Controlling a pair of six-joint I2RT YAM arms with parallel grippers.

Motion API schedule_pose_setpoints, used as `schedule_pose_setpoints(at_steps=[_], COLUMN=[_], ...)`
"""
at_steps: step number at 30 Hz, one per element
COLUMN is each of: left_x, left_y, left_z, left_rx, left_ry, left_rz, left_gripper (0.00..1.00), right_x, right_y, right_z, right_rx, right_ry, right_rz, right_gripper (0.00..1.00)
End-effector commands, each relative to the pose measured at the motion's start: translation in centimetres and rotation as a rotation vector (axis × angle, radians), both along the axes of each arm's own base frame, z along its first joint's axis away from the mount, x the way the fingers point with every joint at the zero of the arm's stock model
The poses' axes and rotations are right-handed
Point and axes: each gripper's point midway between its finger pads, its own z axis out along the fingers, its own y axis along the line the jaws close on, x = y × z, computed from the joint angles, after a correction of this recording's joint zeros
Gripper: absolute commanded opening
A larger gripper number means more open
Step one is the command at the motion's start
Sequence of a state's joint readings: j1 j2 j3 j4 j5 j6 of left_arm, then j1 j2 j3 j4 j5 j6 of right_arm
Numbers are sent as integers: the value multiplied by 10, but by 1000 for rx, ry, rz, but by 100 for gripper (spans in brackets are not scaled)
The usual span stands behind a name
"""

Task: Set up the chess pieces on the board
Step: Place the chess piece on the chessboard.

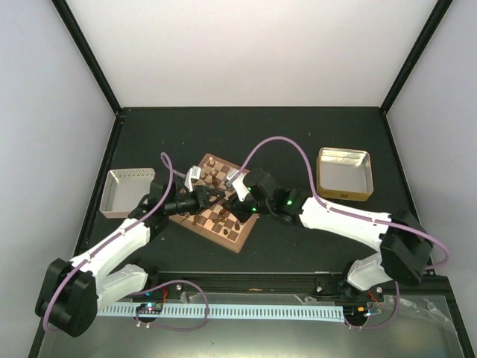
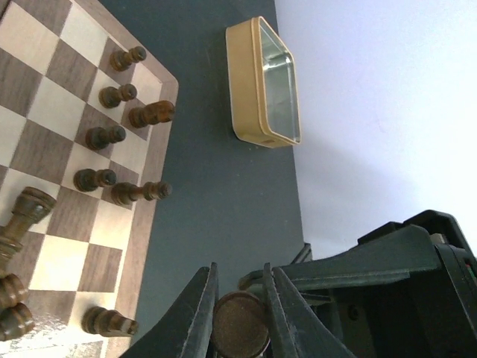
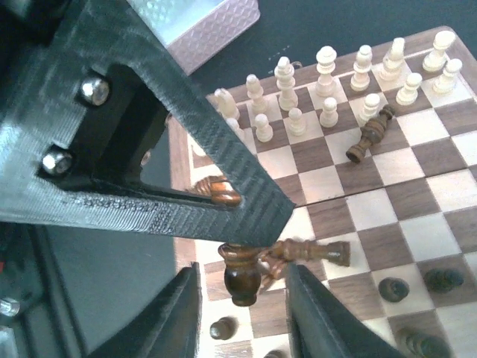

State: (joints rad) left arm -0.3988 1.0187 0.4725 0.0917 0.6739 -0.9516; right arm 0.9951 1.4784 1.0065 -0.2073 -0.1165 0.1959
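I need to grab the dark brown piece by its rounded head [image 3: 242,283] with my right gripper next, so that its base stays free to stand on a square.
The board [image 1: 237,240] lies mid-table, turned at an angle. My left gripper [image 1: 216,197] hovers over it, shut on a dark brown chess piece [image 2: 240,326] whose round base shows between the fingers. In the right wrist view that piece [image 3: 243,277] hangs under the left gripper's black finger [image 3: 223,142]. My right gripper [image 3: 243,298] is open and straddles it with a gap on each side. Cream pieces [image 3: 326,63] stand in the far rows. Dark pieces [image 2: 104,136] stand along one board edge. Several dark pieces [image 3: 371,135] lie toppled on the squares.
A silver tray [image 1: 127,192] sits left of the board and a gold tray [image 1: 344,173] right of it, also showing in the left wrist view [image 2: 264,82]. The two grippers [image 1: 237,206] are very close together over the board. Grey walls enclose the black table.
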Motion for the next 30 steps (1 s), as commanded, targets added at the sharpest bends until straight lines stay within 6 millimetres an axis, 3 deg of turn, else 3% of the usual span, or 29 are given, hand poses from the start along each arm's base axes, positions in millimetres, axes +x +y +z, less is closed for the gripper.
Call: schedule_pose_setpoints(at_steps=[1, 4, 8, 12, 16, 21, 25, 30], left_x=[-2, -5, -4, 1, 4, 5, 5, 4], left_y=[-5, -7, -6, -5, -4, -4, -4, -4], left_z=[32, 48, 75, 106, 132, 146, 151, 148], left_rx=[-108, -170, -277, -383, -484, -550, -569, -572], left_ry=[5, 43, 70, 49, 29, 22, 16, 32], left_rz=[-15, -10, 22, 47, 53, 50, 44, 39], left_gripper=[11, 11, 11, 12, 12, 13, 12, 13], right_x=[-3, 0, 3, 1, -4, -5, -2, 4], right_y=[-3, -12, -24, -23, -16, -11, -11, -14], right_z=[44, 74, 103, 116, 126, 136, 145, 151], right_rx=[185, 348, 543, 682, 731, 788, 843, 881], right_ry=[35, 85, 199, 346, 439, 501, 494, 481], right_rz=[-46, -81, -152, -181, -158, -142, -142, -170], right_gripper=[41, 55, 64, 71, 72, 65, 47, 32])
